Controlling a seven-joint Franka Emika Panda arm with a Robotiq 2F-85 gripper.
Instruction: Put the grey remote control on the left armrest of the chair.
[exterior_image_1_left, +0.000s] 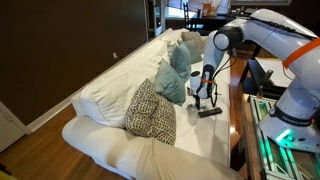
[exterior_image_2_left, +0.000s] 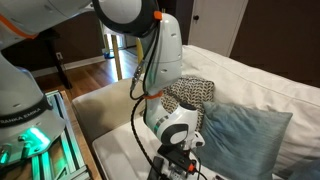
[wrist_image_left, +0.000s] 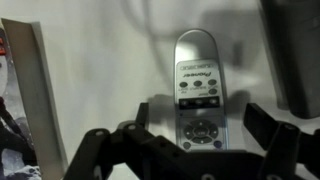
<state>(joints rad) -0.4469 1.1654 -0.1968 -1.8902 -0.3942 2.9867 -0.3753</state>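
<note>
My fingers are low on either side of the remote's lower end (wrist_image_left: 202, 127) in the wrist view, so they should close on the remote.
The grey remote control (wrist_image_left: 197, 85) lies flat on the seat of the cream-white chair (exterior_image_1_left: 120, 85), a long sofa, with its dark buttons facing up. My gripper (wrist_image_left: 202, 125) hangs just above the remote's lower half, open, with one dark finger on each side of it and not touching it. In both exterior views the gripper (exterior_image_1_left: 205, 95) (exterior_image_2_left: 176, 160) is low over the middle of the seat. A rounded cream armrest (exterior_image_1_left: 100, 148) (exterior_image_2_left: 100, 108) closes the sofa's end beyond the patterned pillow.
A teal pillow (exterior_image_1_left: 172, 82) (exterior_image_2_left: 240, 135) and a black-and-white patterned pillow (exterior_image_1_left: 150, 112) (exterior_image_2_left: 192, 92) lean on the back cushions. A dark bar (wrist_image_left: 295, 50) lies right of the remote, and a dark object (exterior_image_1_left: 209, 113) lies below the gripper. A printed cover (wrist_image_left: 20, 100) sits left.
</note>
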